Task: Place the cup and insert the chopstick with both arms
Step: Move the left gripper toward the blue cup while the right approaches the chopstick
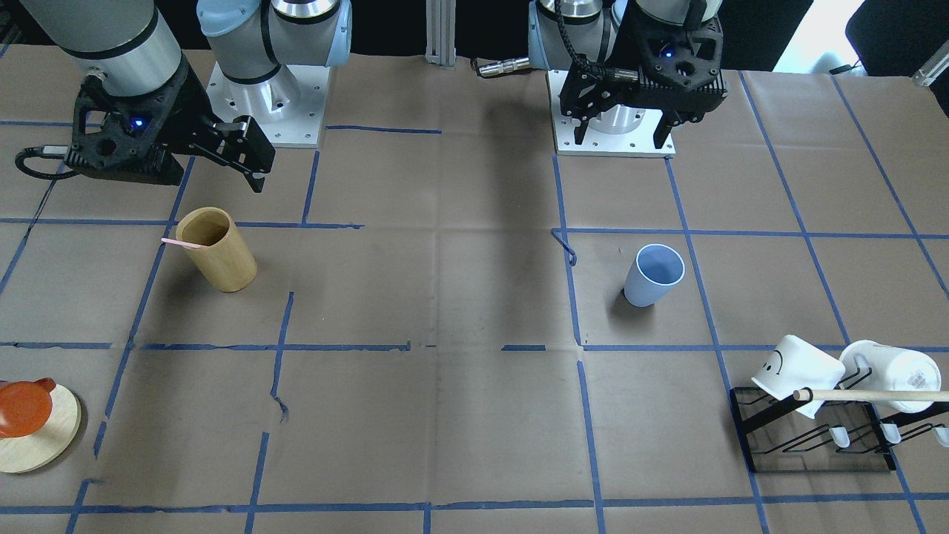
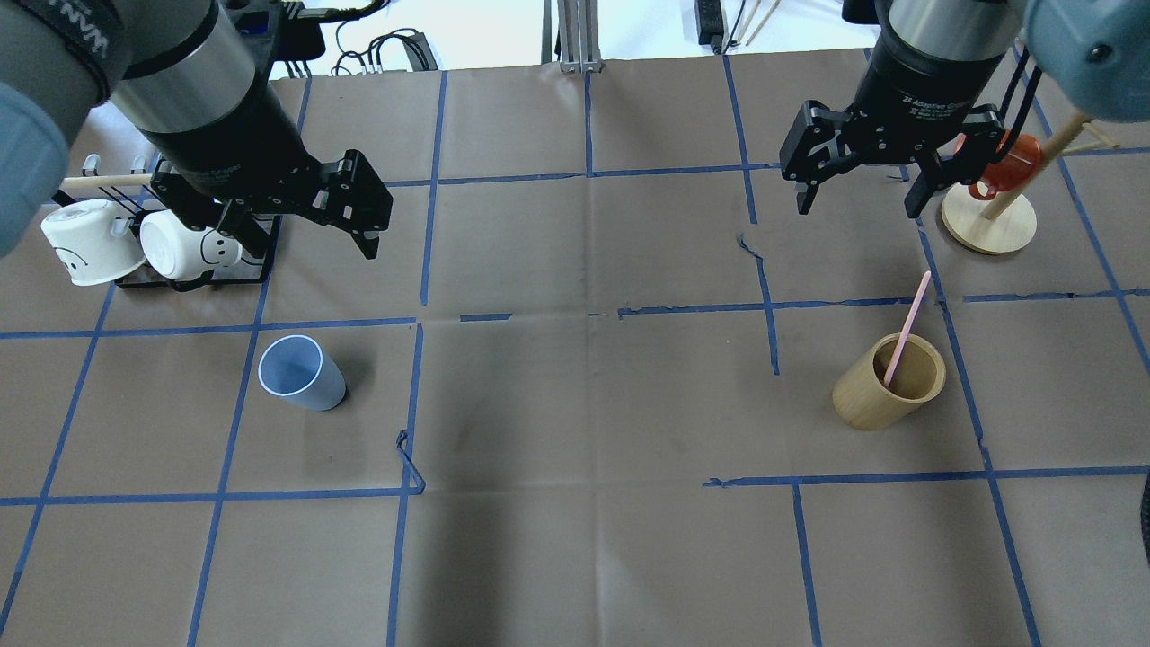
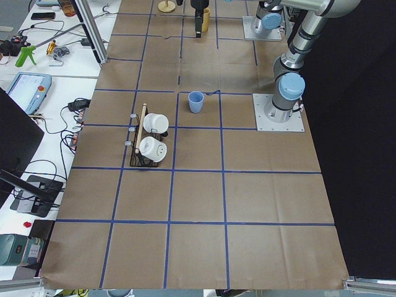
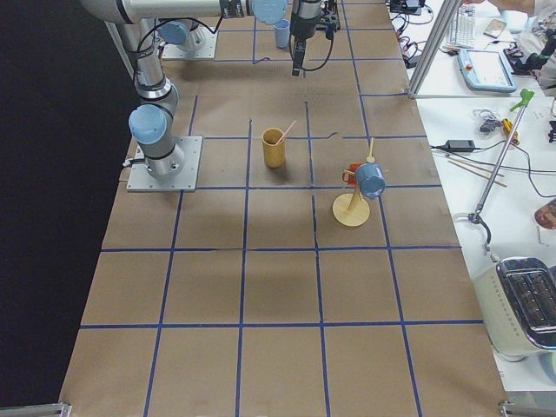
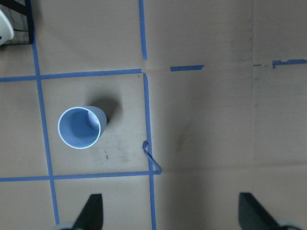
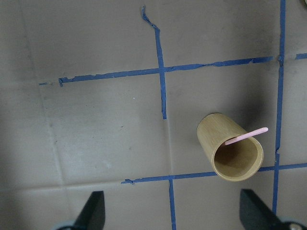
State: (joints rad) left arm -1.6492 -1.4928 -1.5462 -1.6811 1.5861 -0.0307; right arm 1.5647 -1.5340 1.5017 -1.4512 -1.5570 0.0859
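The wooden cylinder point(image 1: 219, 252) surrounds the rest of the chopstick, so my right gripper will next grab its top end sticking out over the cylinder's rim to insert it.
The light blue cup point(image 2: 299, 376) stands upright on the table, also in the front view point(image 1: 652, 276) and the left wrist view point(image 5: 80, 127). My left gripper point(image 2: 296, 229) hangs open and empty above and beyond it. One pale pink chopstick point(image 2: 906, 328) leans inside a tan wooden cylinder point(image 2: 885, 395), its top end sticking out over the rim point(image 6: 245, 136). My right gripper point(image 2: 859, 207) is open and empty, raised behind the cylinder. Both wrist views show the fingertips point(image 5: 91, 211) point(image 6: 93, 211) spread wide with nothing between them.
A black wire rack point(image 2: 193, 280) with two white mugs point(image 2: 90, 241) and a long wooden dowel point(image 2: 94, 181) sits far left. A round wooden stand point(image 2: 988, 229) with an orange mug point(image 2: 1011, 162) sits far right. Blue tape lines grid the brown paper.
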